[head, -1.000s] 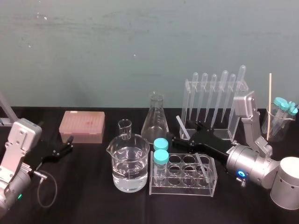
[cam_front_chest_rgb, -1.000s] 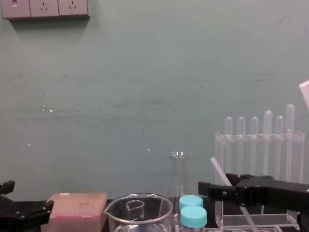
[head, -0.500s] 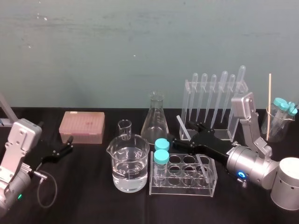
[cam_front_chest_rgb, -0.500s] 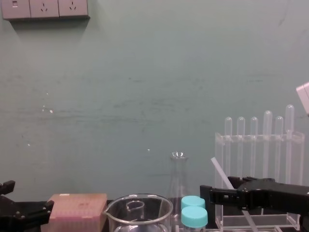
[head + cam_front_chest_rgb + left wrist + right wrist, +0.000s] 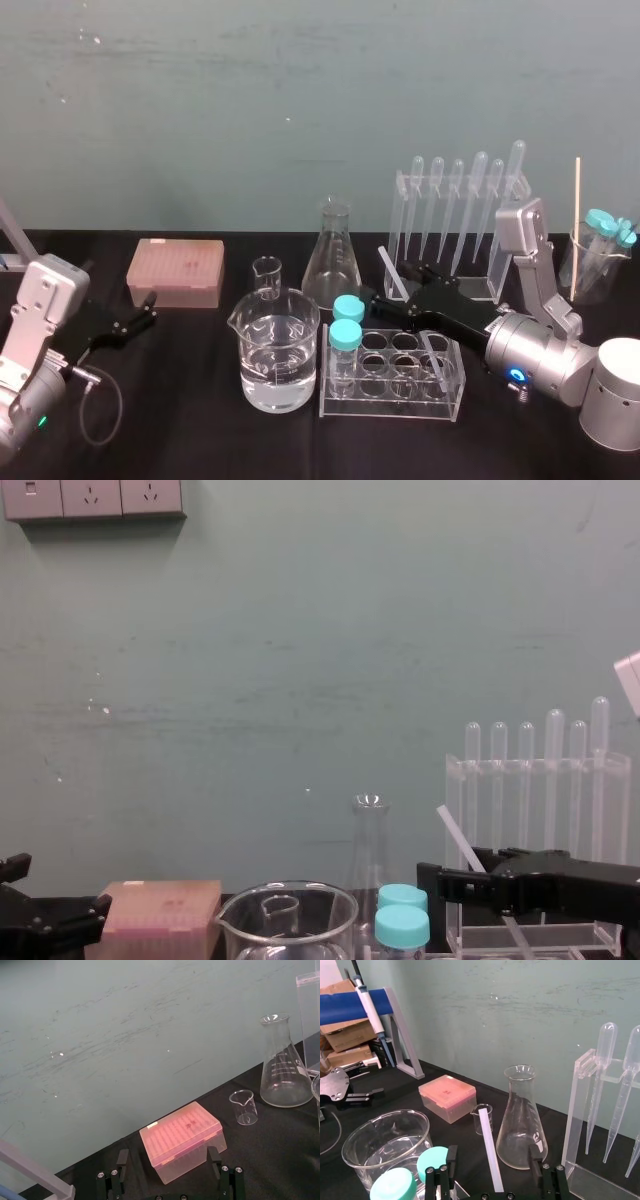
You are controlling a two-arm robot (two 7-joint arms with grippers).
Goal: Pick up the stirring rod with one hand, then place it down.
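The stirring rod is in the clear tube rack (image 5: 560, 938). My right gripper is already around it and needs to close on its body near its loose end (image 5: 468, 851) to lift it out.
The stirring rod (image 5: 391, 272) is a thin whitish stick leaning up and to the left out of a hole in the clear tube rack (image 5: 392, 397). It also shows in the right wrist view, stirring rod (image 5: 490, 1152), and in the chest view, stirring rod (image 5: 455, 838). My right gripper (image 5: 392, 288) reaches in from the right around the rod's middle. In the right wrist view the right gripper (image 5: 493, 1161) is open, its fingers (image 5: 446, 1170) well apart on either side of the rod and not touching it. My left gripper (image 5: 140, 312) rests open at the far left.
A beaker of water (image 5: 278, 350), a small beaker (image 5: 267, 275) and a conical flask (image 5: 331, 255) stand left of the rod. Two teal-capped tubes (image 5: 345, 325) sit in the rack's left end. A pipette stand (image 5: 460, 215) is behind, a pink tip box (image 5: 176, 271) at the left.
My right gripper has sunk a little and settled around the rod. The rod, the glassware and the left arm have not moved.
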